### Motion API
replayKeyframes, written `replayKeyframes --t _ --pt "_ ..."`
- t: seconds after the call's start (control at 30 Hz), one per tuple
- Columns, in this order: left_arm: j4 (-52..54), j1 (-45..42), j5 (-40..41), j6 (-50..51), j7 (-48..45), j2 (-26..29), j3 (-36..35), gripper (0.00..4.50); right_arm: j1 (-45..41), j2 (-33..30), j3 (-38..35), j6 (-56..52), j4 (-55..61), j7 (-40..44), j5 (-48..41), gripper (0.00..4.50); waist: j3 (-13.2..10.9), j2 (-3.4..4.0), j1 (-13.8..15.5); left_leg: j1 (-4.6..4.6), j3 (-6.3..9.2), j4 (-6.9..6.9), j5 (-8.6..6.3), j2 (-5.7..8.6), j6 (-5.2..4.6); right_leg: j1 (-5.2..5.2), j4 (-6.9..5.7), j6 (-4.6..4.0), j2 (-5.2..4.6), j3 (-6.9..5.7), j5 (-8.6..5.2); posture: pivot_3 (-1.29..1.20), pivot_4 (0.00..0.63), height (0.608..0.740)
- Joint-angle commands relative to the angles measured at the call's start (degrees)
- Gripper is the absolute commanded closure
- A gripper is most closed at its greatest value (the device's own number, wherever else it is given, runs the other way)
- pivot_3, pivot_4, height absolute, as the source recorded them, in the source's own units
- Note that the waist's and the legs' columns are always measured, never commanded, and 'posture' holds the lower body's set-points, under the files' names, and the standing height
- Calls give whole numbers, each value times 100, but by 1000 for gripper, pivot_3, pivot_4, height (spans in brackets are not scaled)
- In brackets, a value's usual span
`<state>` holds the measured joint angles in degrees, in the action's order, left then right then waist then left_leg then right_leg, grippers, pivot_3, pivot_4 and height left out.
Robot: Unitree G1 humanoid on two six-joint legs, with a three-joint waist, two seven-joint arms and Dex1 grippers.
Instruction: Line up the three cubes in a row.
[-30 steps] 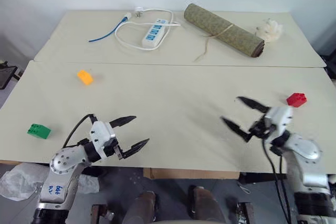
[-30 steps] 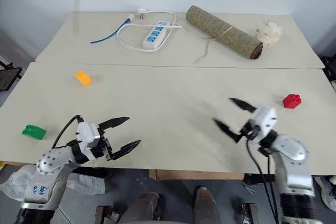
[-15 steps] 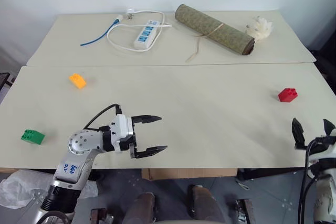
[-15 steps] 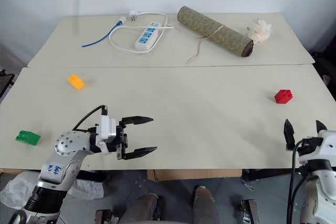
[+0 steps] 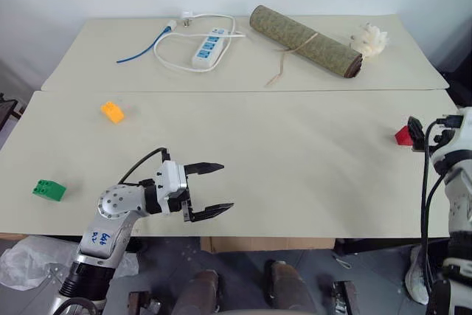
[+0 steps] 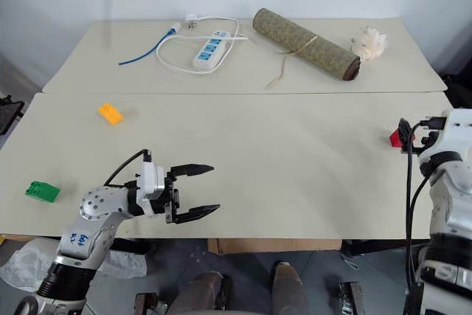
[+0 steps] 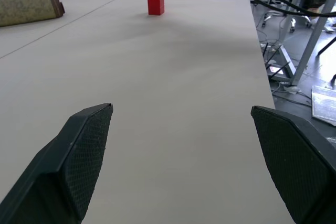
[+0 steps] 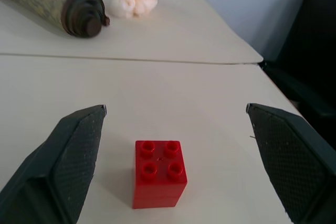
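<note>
My right gripper should lower about 3 cm next, before it closes on the red cube (image 5: pixel 402 136), since the cube sits ahead of the gripper's open fingers.
The red cube (image 5: pixel 402 136) stands near the table's right edge. My right gripper (image 5: pixel 428 131) is open close to it; in the right wrist view the red cube (image 8: pixel 159 173) sits between and slightly ahead of the wide-spread fingers, untouched. The orange-yellow cube (image 5: pixel 113 111) lies at the left middle and the green cube (image 5: pixel 49 190) at the front left. My left gripper (image 5: pixel 225 186) hovers open and empty over the table's front edge, pointing right, far from all three cubes. In the left wrist view, the red cube (image 7: pixel 156 4) is far off.
On the far table (image 5: pixel 110 57) lie a white power strip (image 5: pixel 209 46) with coiled white and blue cables, a rolled mat (image 5: pixel 306 40) tied with string, and a white fluffy ball (image 5: pixel 371 38). A seam separates the two tables. A dark chair (image 8: pixel 310 51) stands beyond the right edge.
My right gripper has swung out from the front middle-right to the table's right edge, ending close to the red cube. The left gripper edged slightly toward the middle. The cubes have stayed put.
</note>
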<state>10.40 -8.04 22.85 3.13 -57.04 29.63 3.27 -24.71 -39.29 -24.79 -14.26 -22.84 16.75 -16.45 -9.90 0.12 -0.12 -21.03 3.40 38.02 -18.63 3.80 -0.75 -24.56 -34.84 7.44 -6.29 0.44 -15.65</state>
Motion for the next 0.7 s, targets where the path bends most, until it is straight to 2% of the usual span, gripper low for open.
replayKeyframes --t 0.03,0.13,0.2,0.3,0.47,0.57,0.63,0.7 --pt "245 67 -24 -53 98 -11 -37 13 -262 -85 73 -90 -391 46 84 0 0 0 0 -1 0 0 0 0 0 0 0 0 0 0 0 0 150 740" --pt "259 81 -31 -66 131 12 -62 13 -393 -59 222 -215 -589 180 99 0 0 0 6 -4 0 1 0 3 0 -1 -1 1 -3 -1 1 0 150 740" --pt "239 80 -44 -82 151 24 -83 0 -420 -28 284 -186 -647 89 178 395 0 0 7 -5 0 1 0 4 -1 -1 -1 2 -4 -1 1 0 150 740" --pt "251 79 -45 -77 171 26 -88 0 -402 3 284 -184 -616 55 168 1250 0 0 2 -5 1 1 0 4 -1 -1 0 2 -3 -1 1 0 150 740" --pt "213 46 -75 -105 197 10 -64 0 -206 109 305 -331 -286 87 133 2995 0 0 2 -5 1 1 0 3 -1 -1 0 3 -2 -1 1 0 150 740" --pt "230 61 -89 -106 235 9 -60 0 -113 121 333 -384 38 349 30 3025 0 0 3 -5 2 1 0 1 0 -2 -2 3 -1 -2 1 0 150 740" --pt "259 126 -76 -97 271 32 -111 0 -160 48 555 -205 434 1251 -230 3025 0 0 -12 -5 1 1 0 3 -1 -2 0 3 -2 -1 2 0 150 740" --pt "272 205 -59 -91 285 75 -170 0 -209 -73 919 -51 914 2545 -578 3025 -1 3 -60 -4 -3 1 0 0 -1 -4 1 4 2 2 2 0 150 740"
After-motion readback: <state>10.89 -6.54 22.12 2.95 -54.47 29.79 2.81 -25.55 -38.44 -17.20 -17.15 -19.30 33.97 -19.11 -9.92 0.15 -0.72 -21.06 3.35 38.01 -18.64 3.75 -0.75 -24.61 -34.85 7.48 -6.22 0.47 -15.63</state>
